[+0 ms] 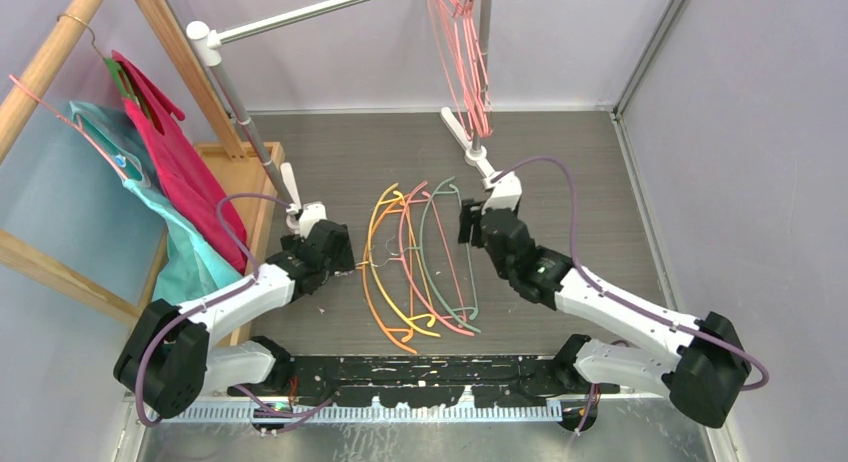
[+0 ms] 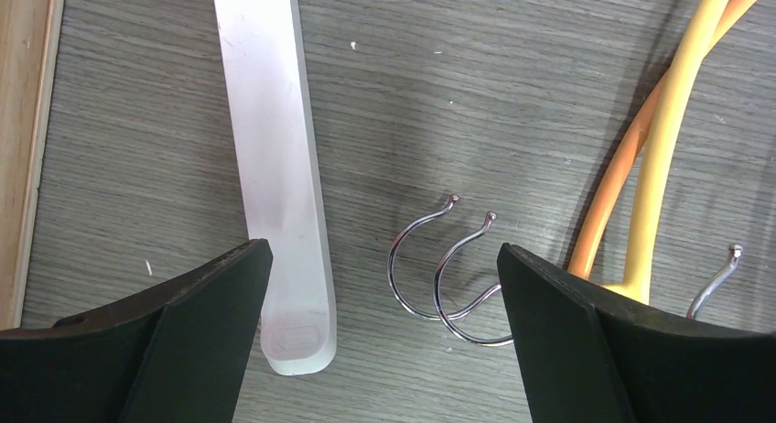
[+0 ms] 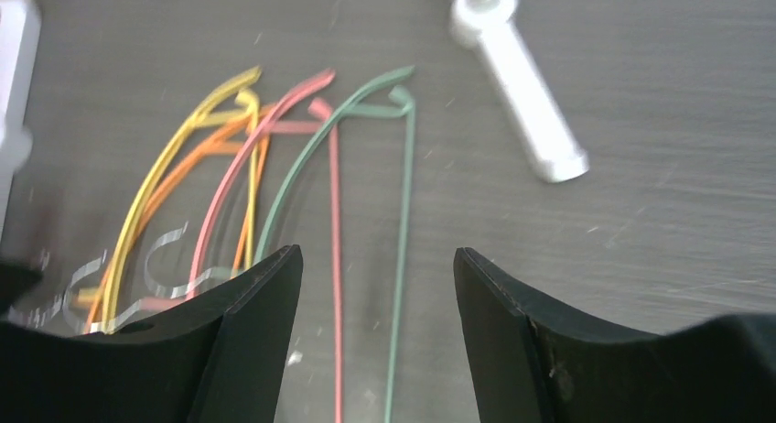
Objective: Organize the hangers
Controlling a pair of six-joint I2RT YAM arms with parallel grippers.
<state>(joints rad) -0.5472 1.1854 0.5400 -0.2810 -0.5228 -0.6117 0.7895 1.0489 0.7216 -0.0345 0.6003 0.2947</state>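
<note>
I should next grab the green hanger with my right gripper by its curved shoulder (image 1: 421,239) (image 3: 268,233) beside the hook. The hanger's hook then stays free to hang on the metal rail.
Several bare hangers (image 1: 420,262) lie fanned on the dark floor between my arms: orange, yellow, pink and green. More pink hangers (image 1: 465,52) hang from the metal rail at the back. My left gripper (image 1: 350,257) stands open just left of the pile. In the left wrist view two chrome hooks (image 2: 439,276) lie between its fingers (image 2: 384,258), with the yellow hanger (image 2: 663,148) and an orange one (image 2: 613,203) to their right. My right gripper (image 3: 378,267) is open above the pile's right side. The pink bar (image 3: 335,258) and green bar (image 3: 401,258) run on the floor below its gap.
A wooden frame at the left carries magenta (image 1: 175,152) and teal (image 1: 150,212) garments on hangers. The metal rail (image 1: 320,12) spans two posts, whose white feet (image 2: 274,167) (image 3: 531,103) rest on the floor beside each gripper. Walls close in behind and to the right.
</note>
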